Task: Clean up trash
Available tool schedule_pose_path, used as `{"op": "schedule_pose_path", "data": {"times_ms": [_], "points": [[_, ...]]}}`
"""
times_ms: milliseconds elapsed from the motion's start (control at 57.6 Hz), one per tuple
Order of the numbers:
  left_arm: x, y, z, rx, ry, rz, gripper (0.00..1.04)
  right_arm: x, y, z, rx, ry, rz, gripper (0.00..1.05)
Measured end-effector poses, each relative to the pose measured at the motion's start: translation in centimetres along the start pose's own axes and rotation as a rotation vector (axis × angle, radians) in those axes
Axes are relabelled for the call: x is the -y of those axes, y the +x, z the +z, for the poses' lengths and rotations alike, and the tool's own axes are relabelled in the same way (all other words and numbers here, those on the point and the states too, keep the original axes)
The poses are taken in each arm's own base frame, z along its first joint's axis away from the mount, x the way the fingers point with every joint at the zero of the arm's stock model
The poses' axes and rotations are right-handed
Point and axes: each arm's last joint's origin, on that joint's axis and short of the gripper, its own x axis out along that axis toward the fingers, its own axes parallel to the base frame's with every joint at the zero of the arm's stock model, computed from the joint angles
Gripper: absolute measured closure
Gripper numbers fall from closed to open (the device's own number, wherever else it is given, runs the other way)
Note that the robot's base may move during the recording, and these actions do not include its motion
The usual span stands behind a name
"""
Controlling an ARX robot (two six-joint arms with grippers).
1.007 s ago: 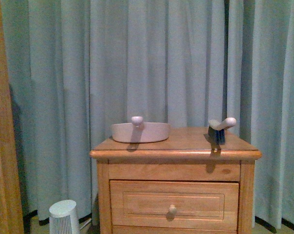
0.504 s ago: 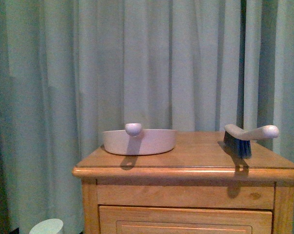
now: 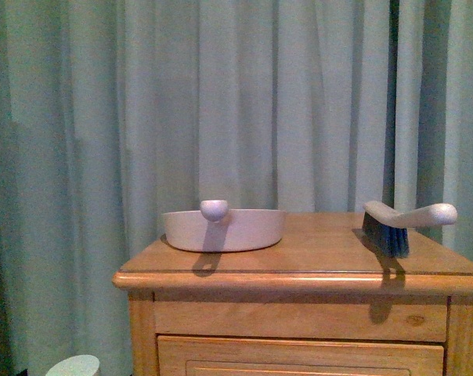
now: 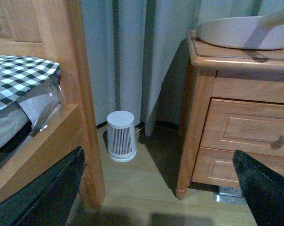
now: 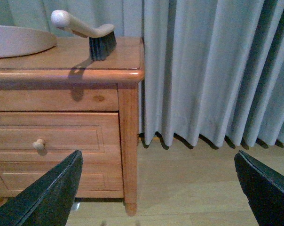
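My left gripper is to grab the beige dustpan [image 3: 223,228] by its handle [image 3: 214,210] next, so that it can clean up the trash.
No crumpled white trash shows in any view. A beige dustpan [image 3: 223,228] lies on the wooden nightstand [image 3: 299,270], handle knob toward me; it also shows in the left wrist view [image 4: 245,33] and right wrist view [image 5: 17,41]. A hand brush [image 3: 405,222] with dark bristles lies on the nightstand's right side, also in the right wrist view [image 5: 88,35]. My left gripper [image 4: 161,188] is open and empty, in front of the nightstand at about the height of its top. My right gripper [image 5: 158,188] is open and empty, in front of the nightstand at about the height of its top. Neither arm shows in the front view.
Grey-green curtains [image 3: 221,110] hang behind the nightstand. A small white ribbed appliance [image 4: 121,136] stands on the floor between the nightstand and a wooden bed frame [image 4: 81,108] with a checked cover [image 4: 19,77]. The nightstand has drawers with knobs [image 5: 38,144].
The front view has moved closer to the nightstand and shifted; the dustpan and brush now look larger and the drawers have dropped partly out of view.
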Motion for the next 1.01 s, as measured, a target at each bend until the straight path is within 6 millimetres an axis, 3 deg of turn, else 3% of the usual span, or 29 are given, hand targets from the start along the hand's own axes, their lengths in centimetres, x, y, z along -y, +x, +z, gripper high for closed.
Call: {"op": "schedule_pose_path", "data": {"times_ms": [573,677,729,816,1007], "points": [[0.0,0.0,0.0,-0.004,-0.003,-0.008,0.08,0.0,0.0,0.0,0.000,0.000,0.000,0.07],[0.0,0.6,-0.1,-0.211,-0.153,-0.140,0.08,0.0,0.0,0.0,-0.001,0.000,0.000,0.07],[0.0,1.3,0.8,-0.213,-0.157,-0.145,0.08,0.0,0.0,0.0,-0.001,0.000,0.000,0.07],[0.5,4.1,5.0,-0.195,-0.090,-0.129,0.08,0.0,0.0,0.0,-0.001,0.000,0.000,0.07],[4.9,11.4,11.1,-0.263,0.160,-0.185,0.08,0.0,0.0,0.0,-0.001,0.000,0.000,0.07]]}}
